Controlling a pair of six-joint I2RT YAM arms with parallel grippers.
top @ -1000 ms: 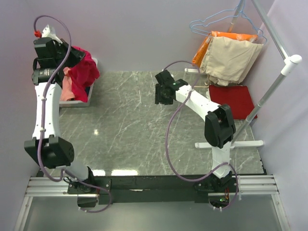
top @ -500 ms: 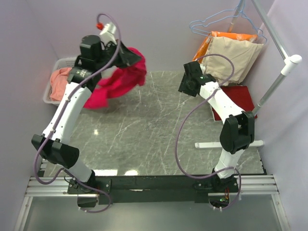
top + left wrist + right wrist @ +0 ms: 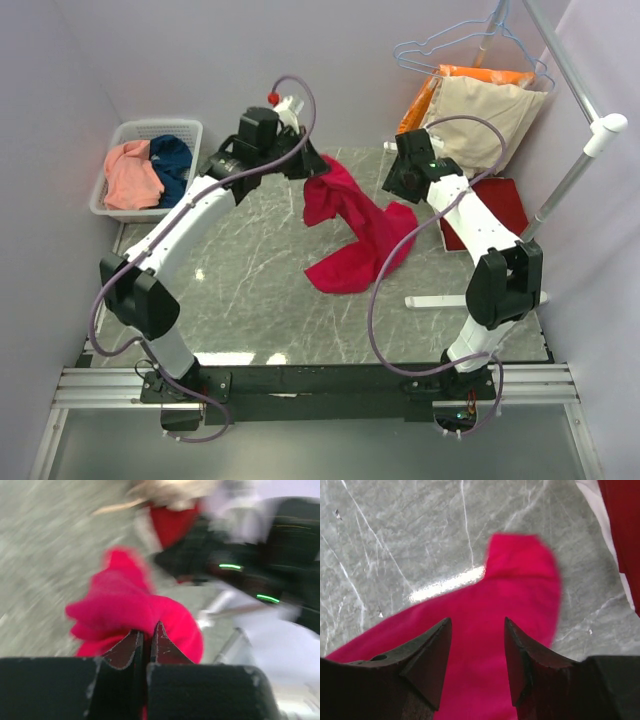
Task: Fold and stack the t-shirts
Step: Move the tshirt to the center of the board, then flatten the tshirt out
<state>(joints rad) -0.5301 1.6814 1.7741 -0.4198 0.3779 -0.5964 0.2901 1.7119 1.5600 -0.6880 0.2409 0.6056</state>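
Observation:
My right gripper grabs the crimson-red t-shirt [image 3: 492, 585] beside its jutting flap next, at the t-shirt's end away from my left gripper, to spread it for folding.
The bright crimson-red t-shirt [image 3: 352, 235] hangs from my left gripper [image 3: 308, 168] and trails down onto the middle of the marble table. The left gripper [image 3: 146, 630] is shut on its cloth [image 3: 125, 605]. My right gripper [image 3: 398, 183] is open just above the shirt's right side; in the right wrist view the open gripper [image 3: 477, 630] hovers over the crimson cloth [image 3: 520, 590]. A darker red t-shirt [image 3: 492, 205] lies folded at the table's right. A salmon-pink t-shirt [image 3: 130, 172] and a dark teal-blue one [image 3: 175, 160] sit in the basket.
A white basket [image 3: 115, 135] stands at the back left. Beige [image 3: 490, 115] and orange [image 3: 470, 75] garments hang on wire hangers at the back right. A white rack pole [image 3: 560, 190] and its foot [image 3: 440, 300] stand at the right.
My left arm has swung right from the basket, carrying the crimson t-shirt to the table's middle, where its lower part now rests. My right gripper has moved up and toward the back right, now above the shirt.

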